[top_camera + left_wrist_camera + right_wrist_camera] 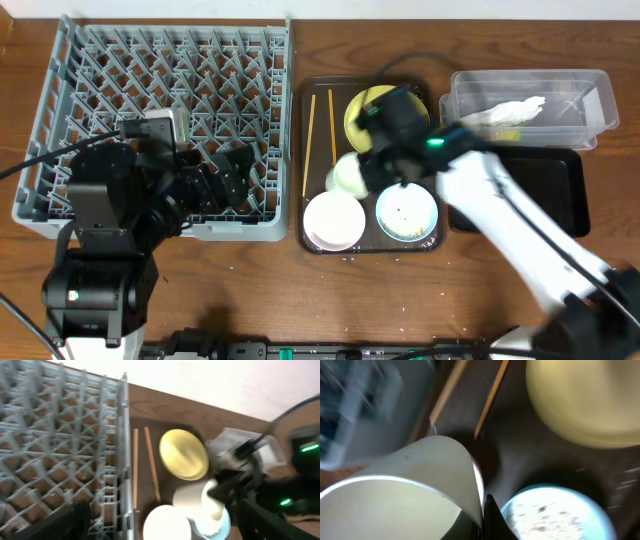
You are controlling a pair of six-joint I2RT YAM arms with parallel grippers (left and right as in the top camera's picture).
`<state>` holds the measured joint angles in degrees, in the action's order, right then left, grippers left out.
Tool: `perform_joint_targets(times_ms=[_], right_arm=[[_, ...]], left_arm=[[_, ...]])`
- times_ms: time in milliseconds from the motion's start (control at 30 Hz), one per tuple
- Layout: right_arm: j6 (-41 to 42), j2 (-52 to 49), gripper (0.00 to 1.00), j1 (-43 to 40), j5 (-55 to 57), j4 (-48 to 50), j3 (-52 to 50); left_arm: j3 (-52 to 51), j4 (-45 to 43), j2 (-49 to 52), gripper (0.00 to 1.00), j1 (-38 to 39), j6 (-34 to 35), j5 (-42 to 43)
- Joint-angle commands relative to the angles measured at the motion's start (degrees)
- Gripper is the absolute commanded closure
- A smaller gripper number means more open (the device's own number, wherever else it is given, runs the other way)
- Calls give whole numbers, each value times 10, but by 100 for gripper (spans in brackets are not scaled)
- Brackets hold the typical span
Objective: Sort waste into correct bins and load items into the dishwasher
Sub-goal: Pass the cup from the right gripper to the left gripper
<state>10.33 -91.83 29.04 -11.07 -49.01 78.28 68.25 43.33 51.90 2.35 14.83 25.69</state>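
My left gripper grabs the white cup around its base end (pixel 335 181) next, leaving the cup's rim free, to load the cup upside down in the rack (pixel 160 60).
My right gripper (pixel 372 165) is shut on the rim of the small white cup (pixel 347 176), tilted above the brown tray; the right wrist view shows its wall (pixel 410 495) pinched between the fingers (pixel 482 515). Below lie the white bowl (pixel 333 220) and the light blue bowl (pixel 407 213) holding rice-like scraps (pixel 555 515). The yellow plate (pixel 360 110) and two chopsticks (pixel 310 140) lie further back. My left gripper (pixel 232 178) is open and empty over the grey dish rack (pixel 160 60). The napkin (pixel 510 112) lies in the clear tub (pixel 590 100). The wrapper is in there too.
The dark brown serving tray (pixel 312 95) sits just right of the rack. The glossy black tray (pixel 540 200) lies in front of the clear tub at the right. My right arm crosses over it from the front right corner.
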Motion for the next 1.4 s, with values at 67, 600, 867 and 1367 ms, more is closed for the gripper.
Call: perform_joint_targets(times_ms=[67, 600, 867, 1367], right_arm=[[-44, 45, 99, -92, -230, 94, 16], [-49, 35, 99, -83, -655, 316, 15], [-48, 34, 99, -45, -637, 347, 15], [-48, 34, 22, -52, -580, 337, 15]], left_arm=[[11, -19, 29, 7, -1, 42, 133], [11, -109, 136, 13, 4, 71, 513], [11, -117, 139, 33, 26, 69, 515], [11, -131, 138, 43, 26, 66, 507]])
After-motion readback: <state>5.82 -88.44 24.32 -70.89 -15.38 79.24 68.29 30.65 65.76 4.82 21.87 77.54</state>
